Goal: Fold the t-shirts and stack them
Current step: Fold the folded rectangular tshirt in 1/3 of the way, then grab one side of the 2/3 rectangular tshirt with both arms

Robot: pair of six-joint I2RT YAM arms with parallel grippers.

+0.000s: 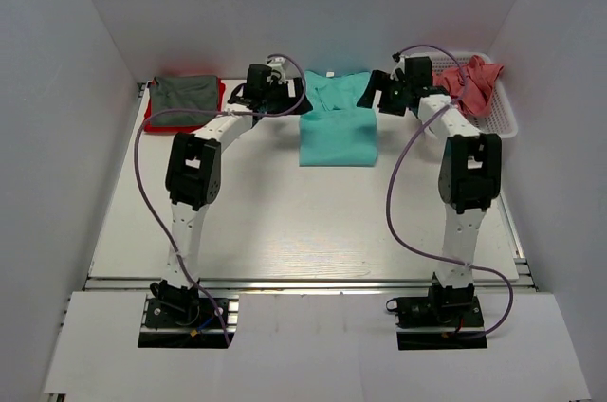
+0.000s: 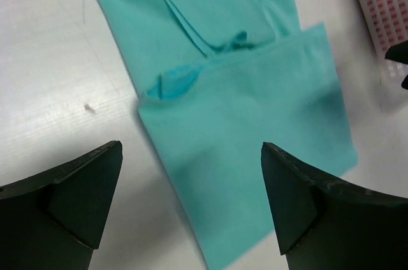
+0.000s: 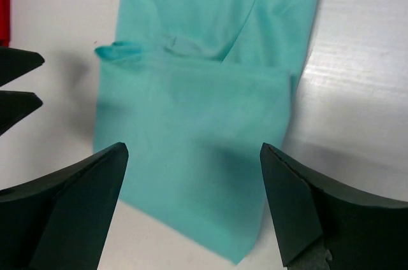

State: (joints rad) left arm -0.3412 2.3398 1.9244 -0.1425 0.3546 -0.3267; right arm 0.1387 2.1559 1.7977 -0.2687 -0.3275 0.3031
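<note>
The left gripper grabs the teal-green t-shirt's near corner next, to fold the t-shirt toward the collar. The other near corner stays for my right gripper.
The teal-green t-shirt (image 1: 338, 125) lies partly folded at the back middle of the table, its lower part doubled over the collar end. It fills the left wrist view (image 2: 242, 111) and the right wrist view (image 3: 197, 117). My left gripper (image 1: 292, 99) is open and empty at the shirt's left edge (image 2: 191, 200). My right gripper (image 1: 377, 97) is open and empty at its right edge (image 3: 194, 206). A dark grey t-shirt (image 1: 185, 91) lies folded on a bright red t-shirt (image 1: 216, 108) at the back left. Salmon-pink t-shirts (image 1: 469, 82) are heaped in the basket.
A white plastic mesh basket (image 1: 501, 118) stands at the back right, its corner showing in the left wrist view (image 2: 382, 2). White walls enclose the table on three sides. The left gripper's fingers (image 3: 16, 85) show at the left edge of the right wrist view.
</note>
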